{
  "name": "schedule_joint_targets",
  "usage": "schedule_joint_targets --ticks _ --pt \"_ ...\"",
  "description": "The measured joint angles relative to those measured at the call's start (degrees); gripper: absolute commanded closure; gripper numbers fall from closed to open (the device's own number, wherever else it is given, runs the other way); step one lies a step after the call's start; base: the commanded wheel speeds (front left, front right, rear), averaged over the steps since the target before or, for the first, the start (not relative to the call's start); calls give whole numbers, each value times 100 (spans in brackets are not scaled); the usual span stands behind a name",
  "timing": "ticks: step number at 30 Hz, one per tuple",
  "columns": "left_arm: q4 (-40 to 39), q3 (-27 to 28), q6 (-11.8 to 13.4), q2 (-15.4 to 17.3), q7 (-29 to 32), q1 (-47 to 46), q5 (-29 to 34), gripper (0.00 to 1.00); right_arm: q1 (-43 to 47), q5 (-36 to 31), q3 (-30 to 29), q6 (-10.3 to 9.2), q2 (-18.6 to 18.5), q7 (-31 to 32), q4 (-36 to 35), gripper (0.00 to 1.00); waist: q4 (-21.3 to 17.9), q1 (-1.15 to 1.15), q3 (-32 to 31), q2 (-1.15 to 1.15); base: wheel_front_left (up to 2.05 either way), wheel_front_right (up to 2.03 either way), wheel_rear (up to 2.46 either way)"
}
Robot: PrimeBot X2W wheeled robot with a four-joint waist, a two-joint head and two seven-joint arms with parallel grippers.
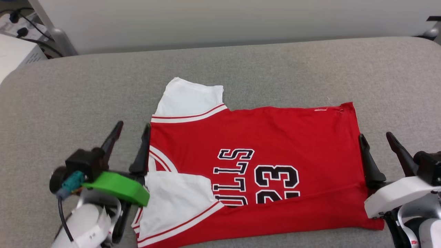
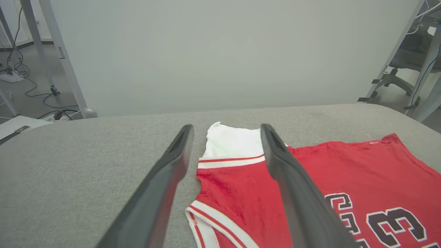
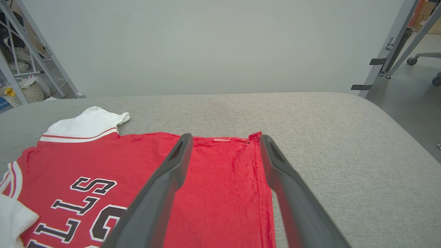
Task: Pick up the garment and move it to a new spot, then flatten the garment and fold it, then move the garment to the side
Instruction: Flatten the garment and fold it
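The left gripper grabs the far white sleeve (image 1: 199,84) next, to fold the jersey's far long side over the near side.
The garment (image 1: 275,137), a red jersey with white sleeves, striped trim and black "23" lettering, lies spread sideways on the grey table (image 1: 241,65), neck to the left and hem to the right. Its near long edge and near sleeve are folded over onto the front, covering the bottoms of the letters. My left gripper (image 1: 132,129) stands open at the collar edge, one finger over the cloth (image 2: 241,193), one over the table. At the hem edge my right gripper (image 1: 377,138) is open too, straddling the hem (image 3: 224,193). Neither holds anything.
A pale wall (image 1: 224,20) runs behind the table's far edge. Metal frame legs (image 2: 69,69) and cables (image 1: 20,31) stand off the table's left; chair bases and frame legs (image 3: 396,44) stand to the right. Bare grey table surface surrounds the garment.
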Motion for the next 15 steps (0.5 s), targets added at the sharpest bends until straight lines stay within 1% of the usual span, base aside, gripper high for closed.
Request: schedule_joint_targets --ticks 2,7,10,13,15 --pt "18 1 -56 98 218 -364 1 0 -87 -2 67 0 25 -45 -5 0 -59 0 130 0 0 0 0" --pt "141 -116 -307 441 1261 -1414 -5 0 -337 -49 268 0 122 -183 -20 0 -249 0 526 0 0 0 0" --pt "266 -233 -421 614 1727 -2048 24 0 -498 -54 405 0 180 -288 -13 0 -389 0 760 0 0 0 0" --pt "491 -414 -522 767 2363 -2594 27 0 -613 -58 523 0 235 -405 5 0 -559 0 974 0 0 0 0" --pt "709 -568 -578 887 2965 -2914 -34 0 -669 -60 594 0 283 -478 30 0 -689 0 1117 0 0 0 0"
